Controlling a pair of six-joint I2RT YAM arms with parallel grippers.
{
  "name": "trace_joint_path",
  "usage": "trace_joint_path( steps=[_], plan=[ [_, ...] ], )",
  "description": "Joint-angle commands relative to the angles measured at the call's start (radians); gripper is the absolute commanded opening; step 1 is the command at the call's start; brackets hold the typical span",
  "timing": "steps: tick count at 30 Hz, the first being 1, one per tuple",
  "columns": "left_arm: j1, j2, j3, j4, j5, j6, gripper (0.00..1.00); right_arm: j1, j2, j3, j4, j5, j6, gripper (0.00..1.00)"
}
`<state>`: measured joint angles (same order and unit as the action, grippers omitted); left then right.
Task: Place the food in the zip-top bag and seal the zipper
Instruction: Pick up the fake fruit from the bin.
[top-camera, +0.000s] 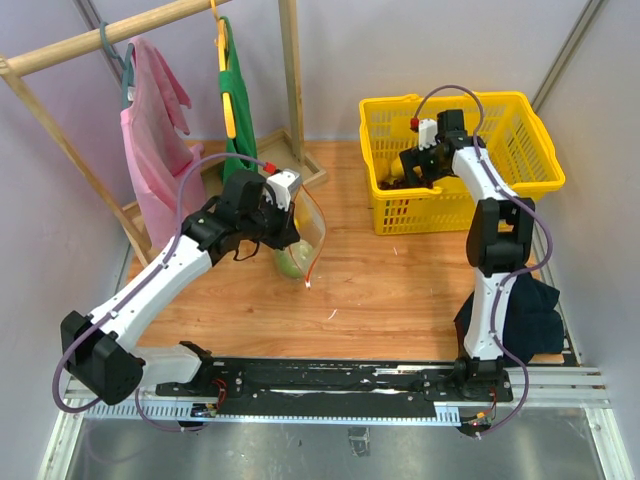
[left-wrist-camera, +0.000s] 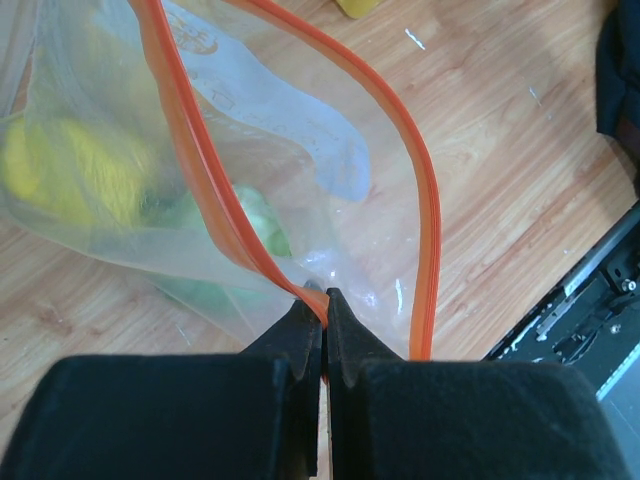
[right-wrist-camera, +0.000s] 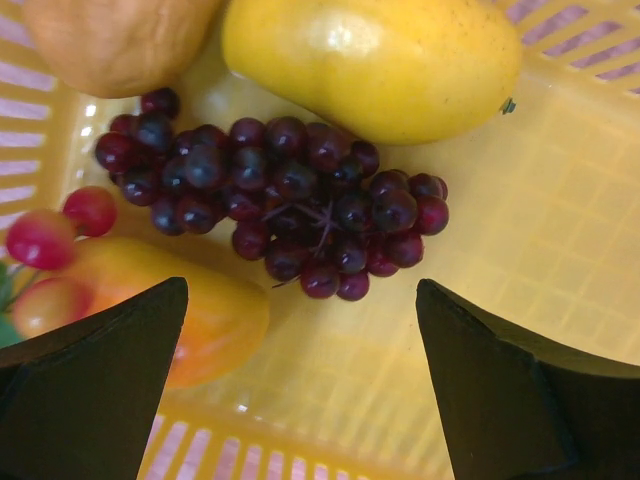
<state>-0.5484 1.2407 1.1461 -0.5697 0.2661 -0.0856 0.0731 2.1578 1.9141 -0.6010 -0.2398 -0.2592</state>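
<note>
The robot's right gripper will next grab the dark red berry bunch (right-wrist-camera: 280, 200) by its near edge, so the rest stays free to go into the zip-top bag.
My left gripper (left-wrist-camera: 325, 298) is shut on the orange zipper strip (left-wrist-camera: 200, 160) of the clear zip-top bag (left-wrist-camera: 290, 130), holding its mouth open above the table; it shows in the top view (top-camera: 290, 228) too. A pale-green piece (left-wrist-camera: 262, 222) and a yellow piece (left-wrist-camera: 70, 170) lie inside the bag. My right gripper (right-wrist-camera: 300, 290) is open inside the yellow basket (top-camera: 520, 150), just above a dark red berry bunch (right-wrist-camera: 280, 200). A yellow fruit (right-wrist-camera: 380, 60), an orange fruit (right-wrist-camera: 200, 310) and a tan piece (right-wrist-camera: 120, 40) lie around it.
A wooden clothes rack (top-camera: 290, 90) with a pink garment (top-camera: 155, 130) and a green one (top-camera: 235, 100) stands at the back left. A dark cloth (top-camera: 525, 310) lies at the right by my right arm's base. Small red cherries (right-wrist-camera: 60, 230) sit at the basket's left.
</note>
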Motion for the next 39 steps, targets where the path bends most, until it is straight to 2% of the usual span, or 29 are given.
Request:
trace_joint_path(
  steps=[1,8,14,18,23,26,39],
  plan=[
    [-0.012,-0.009,-0.020,0.060,-0.024,0.015,0.00,-0.037,0.070,0.066,-0.013,-0.042,-0.022,0.98],
    [-0.012,-0.028,-0.042,0.096,-0.007,0.012,0.01,-0.044,0.177,0.105,-0.040,-0.106,-0.020,0.94],
    [-0.012,-0.026,-0.046,0.093,-0.039,0.013,0.01,-0.049,0.209,0.102,-0.012,-0.115,-0.010,0.81],
    [-0.012,-0.026,-0.050,0.098,-0.042,0.014,0.00,-0.062,0.206,0.094,0.006,-0.137,0.006,0.62],
    [-0.010,-0.024,-0.055,0.102,-0.052,0.010,0.00,-0.067,0.136,0.034,0.058,-0.145,0.006,0.20],
    [-0.010,-0.024,-0.056,0.102,-0.061,0.009,0.00,-0.067,0.080,-0.009,0.100,-0.132,0.008,0.02],
    [0.003,-0.032,-0.062,0.109,-0.079,-0.007,0.00,-0.067,-0.142,-0.126,0.165,-0.045,0.015,0.01]
  ],
)
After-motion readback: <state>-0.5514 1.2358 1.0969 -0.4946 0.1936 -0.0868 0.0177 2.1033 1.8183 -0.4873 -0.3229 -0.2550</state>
